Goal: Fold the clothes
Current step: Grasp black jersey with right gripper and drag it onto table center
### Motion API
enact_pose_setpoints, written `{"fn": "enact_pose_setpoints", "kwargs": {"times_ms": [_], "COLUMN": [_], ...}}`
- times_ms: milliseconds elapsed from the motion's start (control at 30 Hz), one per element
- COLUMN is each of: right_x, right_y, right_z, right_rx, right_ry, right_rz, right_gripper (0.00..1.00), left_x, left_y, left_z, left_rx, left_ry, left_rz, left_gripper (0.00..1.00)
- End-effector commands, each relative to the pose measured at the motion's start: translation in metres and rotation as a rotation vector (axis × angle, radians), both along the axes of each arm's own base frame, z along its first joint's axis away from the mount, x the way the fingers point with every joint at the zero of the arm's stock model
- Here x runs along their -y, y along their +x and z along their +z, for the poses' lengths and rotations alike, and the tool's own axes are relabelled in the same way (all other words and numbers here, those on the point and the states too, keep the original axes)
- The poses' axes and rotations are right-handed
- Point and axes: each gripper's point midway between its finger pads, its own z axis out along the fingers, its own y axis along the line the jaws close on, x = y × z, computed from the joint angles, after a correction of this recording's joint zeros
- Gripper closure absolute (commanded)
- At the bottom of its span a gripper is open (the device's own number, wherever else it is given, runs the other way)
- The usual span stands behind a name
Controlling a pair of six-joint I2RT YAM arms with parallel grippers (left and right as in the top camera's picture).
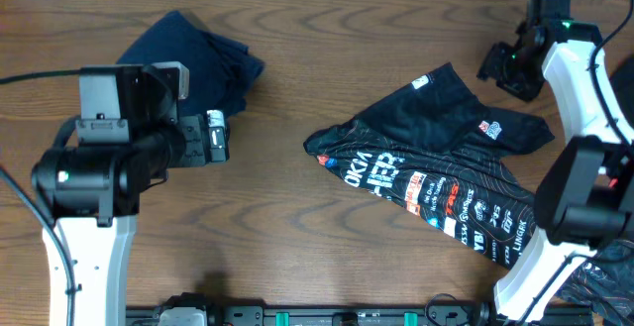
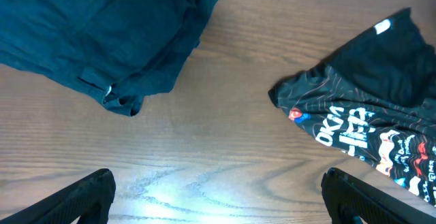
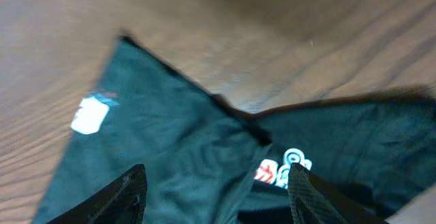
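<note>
My right gripper will next grab the crumpled jersey by its far edge at the crease (image 1: 482,112) (image 3: 257,143) beside the small logo, to drag the jersey onto the table center for folding.
The clothes, a black jersey (image 1: 436,167) with thin orange lines, small logos and white lettering, lie crumpled on the table at centre right. The jersey also fills the lower part of the right wrist view (image 3: 204,149) and shows at the right of the left wrist view (image 2: 381,94). My right gripper (image 1: 507,68) hovers over the jersey's far right corner. Its fingers (image 3: 133,190) stand apart above the cloth, so the right gripper (image 3: 216,173) is open and grips nothing. My left gripper (image 1: 220,136) is wide open over bare wood (image 2: 218,178), well left of the jersey.
A dark navy garment (image 1: 198,58) lies bunched at the back left, just behind the left gripper, and shows in the left wrist view (image 2: 95,40). Bare wooden table (image 1: 297,227) lies between the two garments. Part of the jersey hangs past the front right edge.
</note>
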Motion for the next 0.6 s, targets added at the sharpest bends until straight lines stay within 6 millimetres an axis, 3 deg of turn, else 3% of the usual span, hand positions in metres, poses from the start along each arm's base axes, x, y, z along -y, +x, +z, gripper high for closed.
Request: {"fn": "enact_pose_setpoints", "kwargs": {"times_ms": [0,167,233,300,367,433,567], "right_x": [-0.009,-0.016,-0.02,-0.023,-0.032,-0.043,-0.063], "right_y": [-0.005,-0.01,-0.01,-0.01,-0.006,-0.003,-0.001], "right_z": [-0.033,-0.07,-0.08,-0.084,-0.082,-0.076,-0.052], "right_rx": [-0.072,-0.146,-0.161,-0.165,-0.144,-0.116,-0.061], "right_ry": [0.125,0.162,0.171,0.181,0.212,0.268,0.383], "right_rz": [0.018,0.038,0.043,0.055,0.096,0.132,0.187], "right_gripper": [0.35,0.36,0.45,0.6,0.82,0.96,0.99], "left_x": [0.0,0.001,0.001,0.001,0.001,0.001,0.001], "left_y": [0.006,0.012,0.013,0.015,0.016,0.017,0.019], "left_z": [-0.003,-0.012,-0.015,-0.017,-0.018,-0.018,-0.017], "left_rx": [-0.014,-0.051,-0.06,-0.068,-0.071,-0.068,-0.06], "left_ry": [0.016,0.009,0.009,0.009,0.01,0.009,0.009], "left_rz": [-0.009,-0.014,-0.014,-0.014,-0.014,-0.014,-0.014], "left_gripper": [0.02,0.02,0.02,0.02,0.02,0.02,0.02]}}
